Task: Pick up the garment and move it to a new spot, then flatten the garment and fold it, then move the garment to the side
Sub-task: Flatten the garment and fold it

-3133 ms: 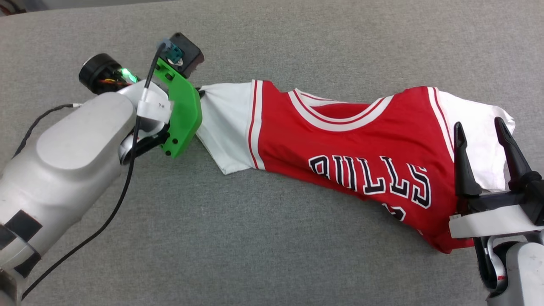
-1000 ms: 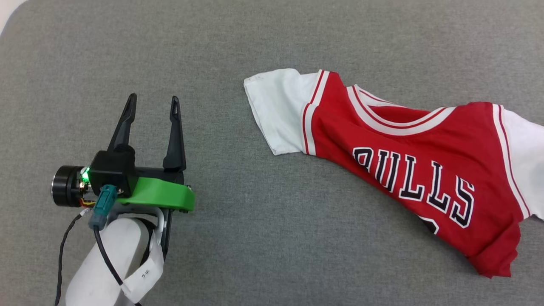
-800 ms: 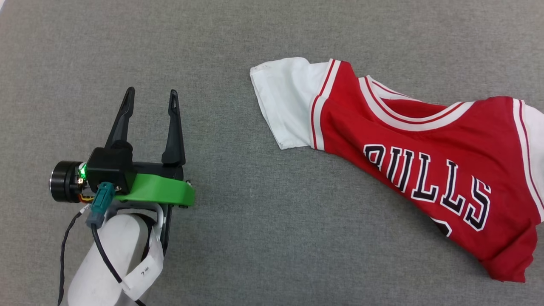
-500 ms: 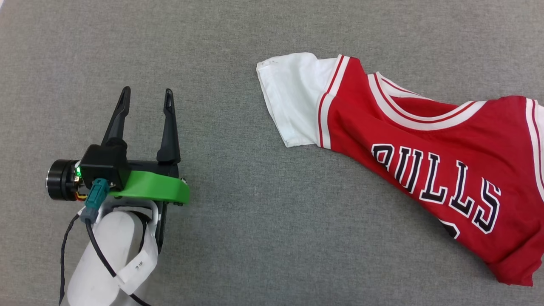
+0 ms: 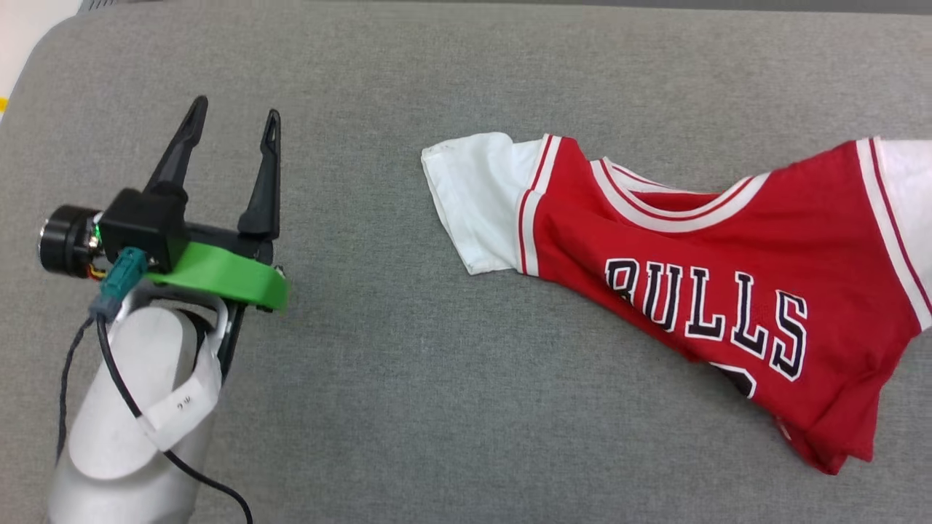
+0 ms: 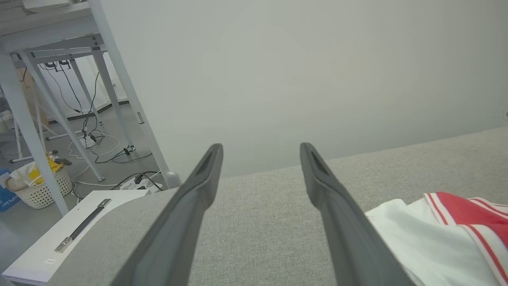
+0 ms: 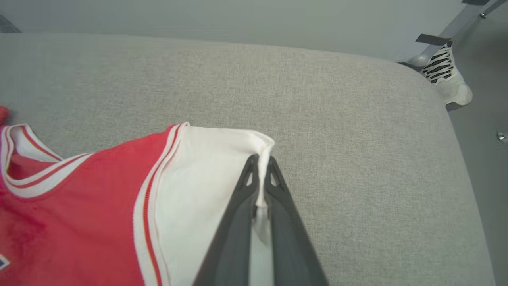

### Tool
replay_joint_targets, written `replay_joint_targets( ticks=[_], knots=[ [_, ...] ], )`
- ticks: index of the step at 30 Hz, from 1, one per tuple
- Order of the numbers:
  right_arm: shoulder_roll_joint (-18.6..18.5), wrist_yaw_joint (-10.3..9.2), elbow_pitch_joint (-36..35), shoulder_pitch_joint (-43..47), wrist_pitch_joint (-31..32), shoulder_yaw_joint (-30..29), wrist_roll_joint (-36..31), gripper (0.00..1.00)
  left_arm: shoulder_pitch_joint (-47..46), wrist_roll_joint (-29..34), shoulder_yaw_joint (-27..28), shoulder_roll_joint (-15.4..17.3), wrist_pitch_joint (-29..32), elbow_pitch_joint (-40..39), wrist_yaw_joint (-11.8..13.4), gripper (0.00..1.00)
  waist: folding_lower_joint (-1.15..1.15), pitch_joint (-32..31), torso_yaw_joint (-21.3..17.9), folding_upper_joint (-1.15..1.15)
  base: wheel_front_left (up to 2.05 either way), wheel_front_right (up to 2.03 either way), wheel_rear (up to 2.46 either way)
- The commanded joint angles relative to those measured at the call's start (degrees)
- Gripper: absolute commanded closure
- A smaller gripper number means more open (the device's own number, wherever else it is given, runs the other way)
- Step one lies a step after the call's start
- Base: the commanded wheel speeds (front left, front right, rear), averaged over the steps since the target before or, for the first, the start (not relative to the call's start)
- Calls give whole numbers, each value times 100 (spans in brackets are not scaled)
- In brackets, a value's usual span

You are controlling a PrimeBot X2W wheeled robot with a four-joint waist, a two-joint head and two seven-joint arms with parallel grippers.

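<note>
The broad cloth (image 5: 498, 201) lies slack on the cushion behind the sleeve, so my left gripper should next grab the near white sleeve by its cuff hem (image 5: 448, 209), a free edge.
The garment (image 5: 699, 291), a red jersey with white sleeves and black letters on its chest, lies rumpled across the right half of the grey cushion (image 5: 408, 407). My right gripper (image 7: 260, 163) is shut on the edge of the garment's (image 7: 99, 206) white sleeve (image 7: 206, 174), with cloth pinched between the two fingers. My left gripper (image 5: 231, 127) hovers open and empty over the left of the cushion, well apart from the near white sleeve (image 5: 473, 196). That same white sleeve (image 6: 420, 242) lies at the lower right beyond the open left gripper (image 6: 260, 149).
The cushion's left rounded corner (image 5: 44, 65) is close to my left arm. Beyond that corner stand white table legs (image 6: 115, 79), loose cables and a wicker basket (image 6: 37, 186) on the floor. A striped shoe (image 7: 446, 77) rests by the cushion's right corner.
My right gripper has shut on the white sleeve. The head camera has shifted; the left gripper has opened and sits higher and further left in the picture.
</note>
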Motion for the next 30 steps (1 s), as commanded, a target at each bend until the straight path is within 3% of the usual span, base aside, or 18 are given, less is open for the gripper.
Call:
replay_joint_targets(
  ticks=[1, 7, 13, 21, 25, 30],
  knots=[
    [-51, -4, -121, 63, -114, -25, 26, 100, -245, 27, -48, 101, -9, 104, -107, 0, 0, -176, -152, 0, 0, 0, 0],
    [-133, -4, -658, 292, -398, -214, -66, 100, -1132, -229, -364, 359, 485, 473, -394, 0, 0, -220, -286, 0, 0, 0, 0],
    [2, -4, -1097, 507, -345, -383, -246, 100, -2085, -655, -1225, 652, 1375, 626, -459, 0, 0, -123, -407, 0, 0, 0, 0],
    [224, -4, -1441, 585, -229, -515, -409, 100, -3295, -2262, -2921, 1051, 3357, 1144, -462, 0, 0, 135, -562, 0, 0, 0, 0],
    [300, -4, -1516, 530, -200, -506, -435, 100, -3689, -3020, -3430, 1095, 4245, 1496, -463, 0, 0, 286, -647, 0, 0, 0, 0],
    [337, -4, -1566, 395, -185, -465, -436, 100, -4068, -3705, -3904, 1074, 4938, 1823, -463, 0, 0, 503, -747, 0, 0, 0, 0]
  ],
)
